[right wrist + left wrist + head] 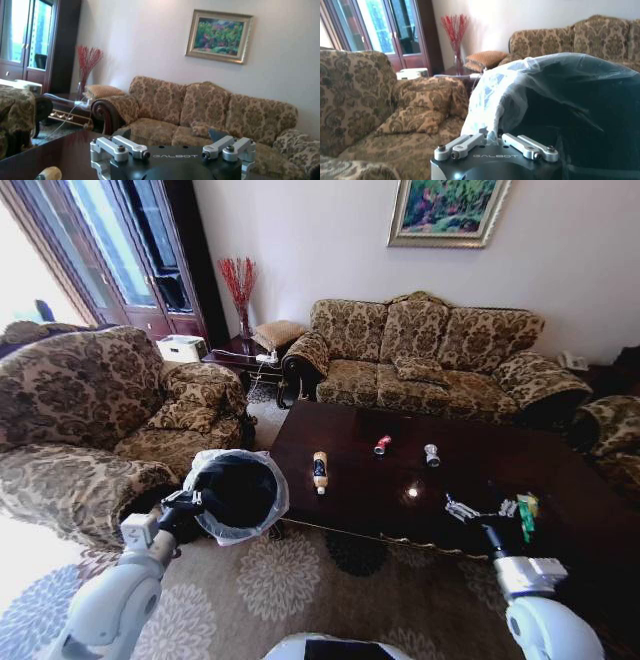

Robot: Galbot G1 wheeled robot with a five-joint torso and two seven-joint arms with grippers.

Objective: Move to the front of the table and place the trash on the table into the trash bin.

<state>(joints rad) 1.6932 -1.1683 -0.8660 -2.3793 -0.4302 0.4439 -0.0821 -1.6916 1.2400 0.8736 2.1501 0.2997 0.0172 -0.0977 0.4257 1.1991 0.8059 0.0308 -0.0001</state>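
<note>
The yellow-and-brown bottle needs to go into the trash bin (237, 495). My right gripper should grab the bottle by its end with the cap (321, 489) next and then drop it in there.
The dark glossy table (480, 470) stands before me. The trash lies on it: a yellow-and-brown bottle (320, 470) near the left end, a small red can (382, 444), a silvery can (432, 454), and a green-yellow wrapper (526, 510) at the right. My left gripper (185, 505) holds the black trash bin (237, 495) off the table's left front corner. In the left wrist view this gripper (492, 135) is shut on the bin's whitish liner (485, 97). My right gripper (458, 508) hovers open over the table's front edge, just left of the wrapper, fingers (122, 134) spread and empty.
A patterned armchair (90, 420) stands close on the left behind the bin. A matching sofa (430, 355) runs along the table's far side and another armchair (612, 430) sits at the right. A small side table (240, 355) with a red-twig vase fills the corner. Floral carpet (300, 580) lies before me.
</note>
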